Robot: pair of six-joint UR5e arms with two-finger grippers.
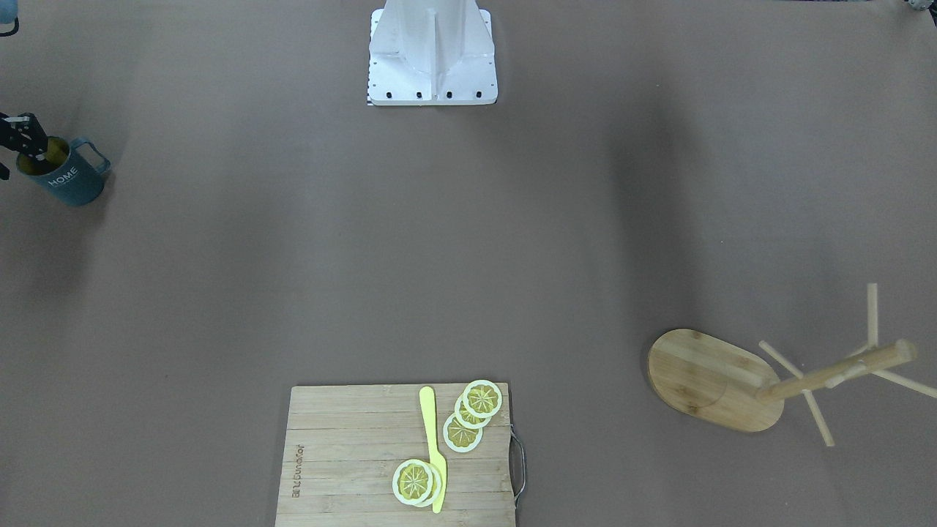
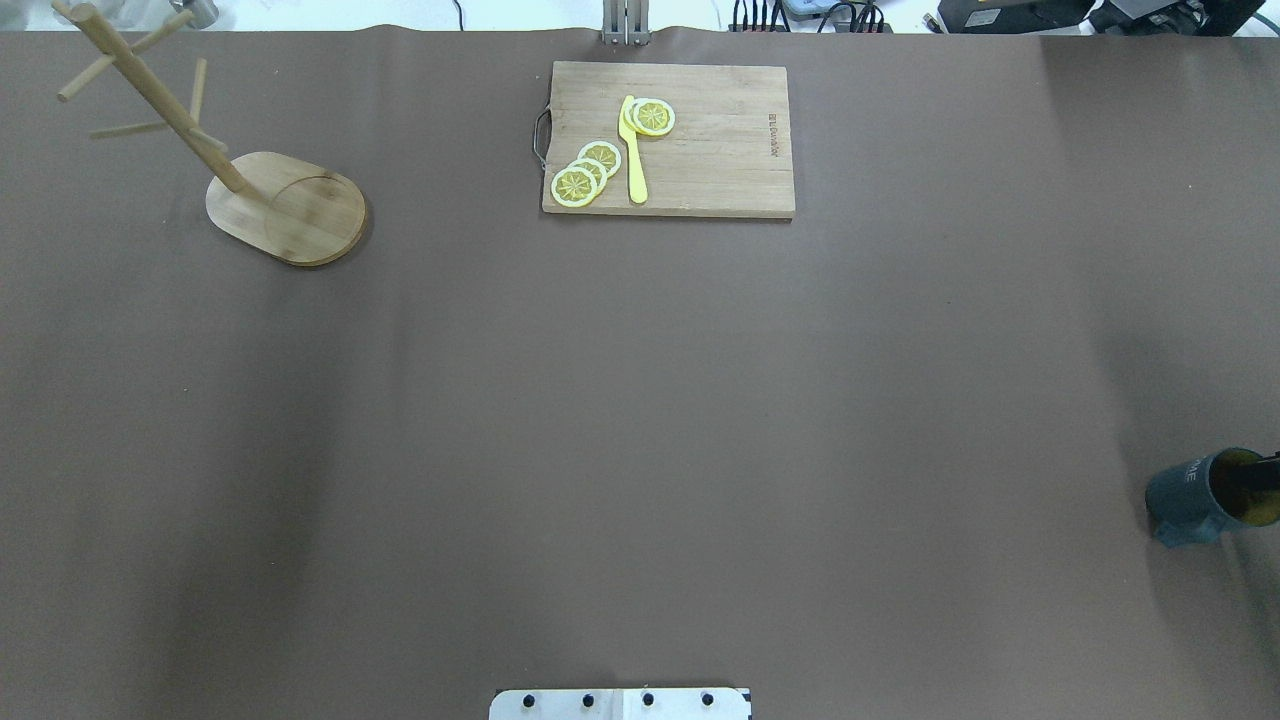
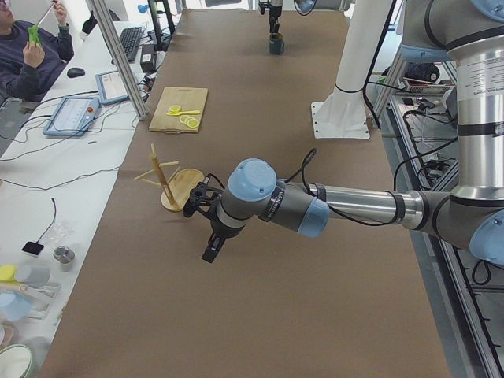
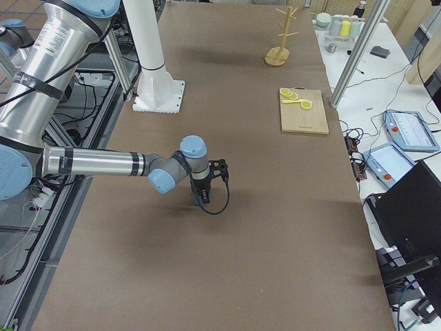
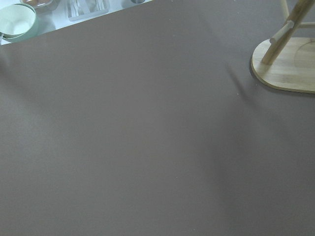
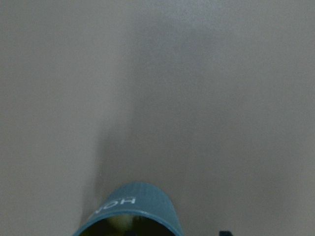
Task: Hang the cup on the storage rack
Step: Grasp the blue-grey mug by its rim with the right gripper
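Note:
The cup will have the handle (image 1: 99, 154) free for my left gripper to take, as my right gripper will grab the cup by its rim (image 1: 31, 172).
The cup (image 1: 69, 176) is dark teal-blue with a yellow inside and white "HOME" lettering. It stands upright far out on my right side, and it also shows in the overhead view (image 2: 1190, 495) and the right wrist view (image 6: 133, 206). My right gripper (image 1: 22, 157) is open and straddles its rim, one finger inside the cup and one outside. The storage rack (image 1: 714, 380) is a bamboo mug tree and stands at the far left corner, also in the overhead view (image 2: 285, 205). My left gripper (image 3: 201, 228) hovers near the rack, and I cannot tell whether it is open or shut.
A slatted cutting board (image 2: 670, 140) with lemon slices and a yellow knife (image 2: 633, 150) lies at the far middle edge. The robot's white base (image 1: 432, 51) stands at the near middle. Bowls and trays (image 5: 17, 19) sit beyond the left table end.

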